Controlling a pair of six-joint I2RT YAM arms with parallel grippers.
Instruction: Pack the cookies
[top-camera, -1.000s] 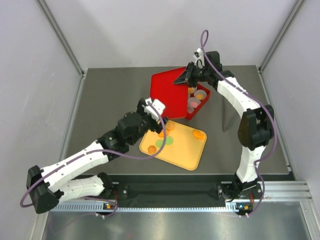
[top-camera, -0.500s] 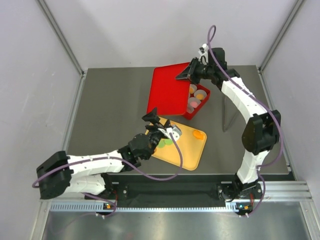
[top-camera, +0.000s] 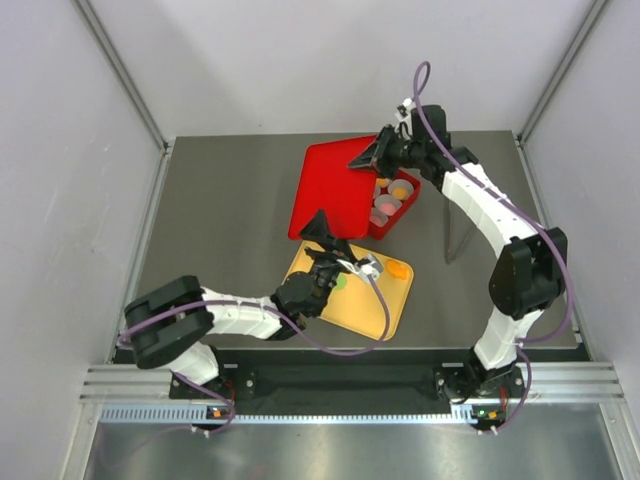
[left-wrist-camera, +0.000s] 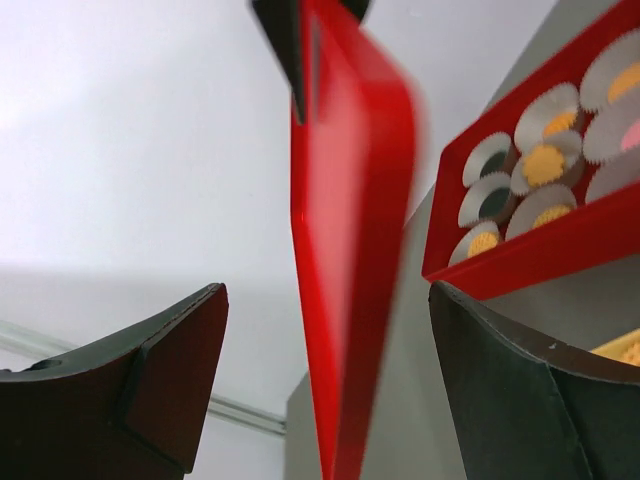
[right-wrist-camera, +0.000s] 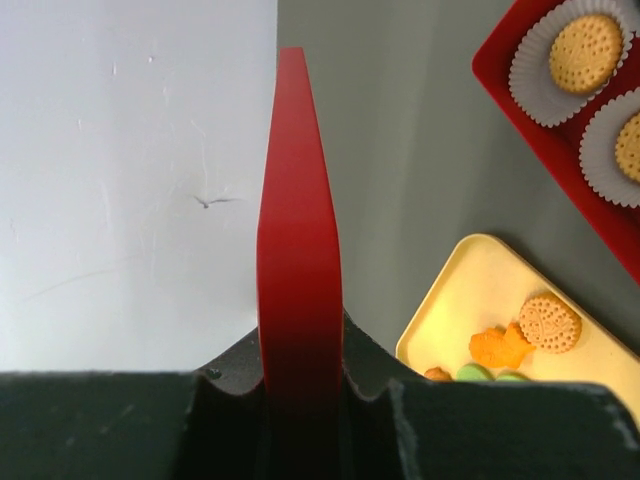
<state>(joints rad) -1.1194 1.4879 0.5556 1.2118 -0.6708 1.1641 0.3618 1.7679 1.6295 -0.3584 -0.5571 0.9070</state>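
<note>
My left gripper moves toward the lid, before closing on it. The lid has its edge beyond the fingers, so closing now would fall short.
Cookies lie in white paper cups in the red box (top-camera: 400, 212), an orange one (top-camera: 400, 188) and a pink one (top-camera: 385, 203) among them. More cookies (right-wrist-camera: 548, 322) rest on the yellow tray (top-camera: 372, 305), including an orange one (top-camera: 397, 268). My right gripper (top-camera: 372, 157) is shut on the back edge of the red lid (top-camera: 328, 190), which it holds tilted beside the box; in the right wrist view the lid (right-wrist-camera: 298, 250) stands edge-on in that gripper (right-wrist-camera: 300, 360). My left gripper (top-camera: 335, 245) is open over the tray's far left corner. It faces the lid's edge (left-wrist-camera: 350, 250) without touching it.
The box sits at the back of the dark table (top-camera: 220, 210), right of centre, with the tray just in front of it. White walls and metal posts (top-camera: 125, 80) close in the sides. The left arm lies low along the near edge.
My left arm has folded back and swung its gripper right, onto the tray's far corner, with the jaws a little wider. The right gripper has shifted the lid slightly.
</note>
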